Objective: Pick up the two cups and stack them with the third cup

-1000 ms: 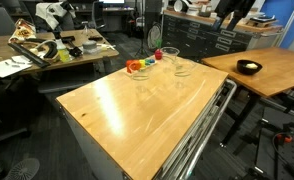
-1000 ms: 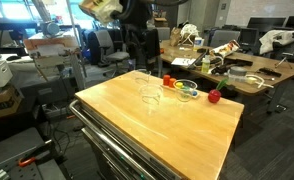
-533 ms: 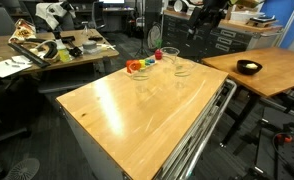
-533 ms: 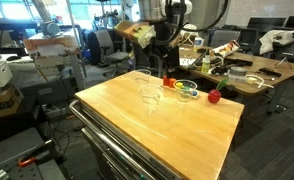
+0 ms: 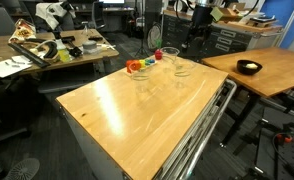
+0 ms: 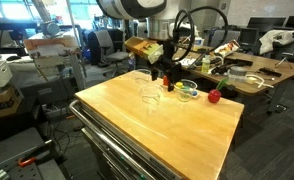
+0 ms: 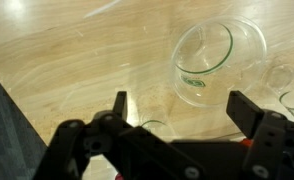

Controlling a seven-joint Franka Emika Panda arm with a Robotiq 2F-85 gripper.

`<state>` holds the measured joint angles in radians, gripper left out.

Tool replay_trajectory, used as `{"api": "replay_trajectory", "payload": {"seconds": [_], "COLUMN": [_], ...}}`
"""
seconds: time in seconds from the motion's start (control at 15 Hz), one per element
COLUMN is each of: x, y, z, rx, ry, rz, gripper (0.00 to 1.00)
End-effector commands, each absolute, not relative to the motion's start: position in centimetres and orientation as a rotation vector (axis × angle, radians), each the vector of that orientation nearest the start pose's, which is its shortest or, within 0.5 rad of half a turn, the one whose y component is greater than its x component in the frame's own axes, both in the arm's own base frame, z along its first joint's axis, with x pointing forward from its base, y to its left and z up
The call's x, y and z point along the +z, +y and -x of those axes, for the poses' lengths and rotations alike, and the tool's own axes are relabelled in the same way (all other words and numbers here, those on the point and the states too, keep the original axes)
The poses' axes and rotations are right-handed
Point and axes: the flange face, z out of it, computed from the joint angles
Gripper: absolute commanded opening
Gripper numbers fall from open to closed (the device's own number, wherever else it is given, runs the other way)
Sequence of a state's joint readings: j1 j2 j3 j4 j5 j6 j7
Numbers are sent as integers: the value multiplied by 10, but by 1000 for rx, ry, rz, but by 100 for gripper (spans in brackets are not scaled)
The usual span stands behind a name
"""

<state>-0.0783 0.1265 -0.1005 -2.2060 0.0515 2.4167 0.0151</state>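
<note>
My gripper needs to grab a clear cup by its rim next, on the side nearest my fingers, so that the cup's base stays free to stack.
Three clear cups stand near the far end of the wooden table (image 5: 137, 110). In an exterior view they are a cup (image 5: 142, 74) by the small coloured objects, a second cup (image 5: 183, 70) and a third cup (image 5: 170, 54) behind it. In an exterior view all three of them show, two clear cups (image 6: 150, 97) and one by a green ring (image 6: 190, 89). My gripper (image 6: 167, 71) hangs above them, open and empty; it also shows in an exterior view (image 5: 190, 38). In the wrist view my open jaws (image 7: 181, 108) sit just below a clear cup (image 7: 217, 60); another cup rim (image 7: 152, 127) shows near the left finger.
Small red, orange and green objects (image 5: 135, 66) lie beside the cups, with a red ball (image 6: 214, 96) near the table's edge. A second wooden table with a black bowl (image 5: 249, 68) stands close by. Cluttered desks (image 5: 47, 50) surround the area.
The arm has swung in over the far end of the table and come down towards the cups. The cups have not moved.
</note>
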Motion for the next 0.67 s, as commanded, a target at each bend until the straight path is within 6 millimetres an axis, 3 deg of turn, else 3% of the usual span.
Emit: {"api": "replay_trajectory", "payload": {"seconds": [0.0,0.53,0.6], "x": [327,303,300], "y": [-97,-98,-98], "z": [-549,-546,-547], "rx": [-58,56,56], "ry": [339,271,265], "rz": [3099,3085,3079], "gripper": [100,100,95]}}
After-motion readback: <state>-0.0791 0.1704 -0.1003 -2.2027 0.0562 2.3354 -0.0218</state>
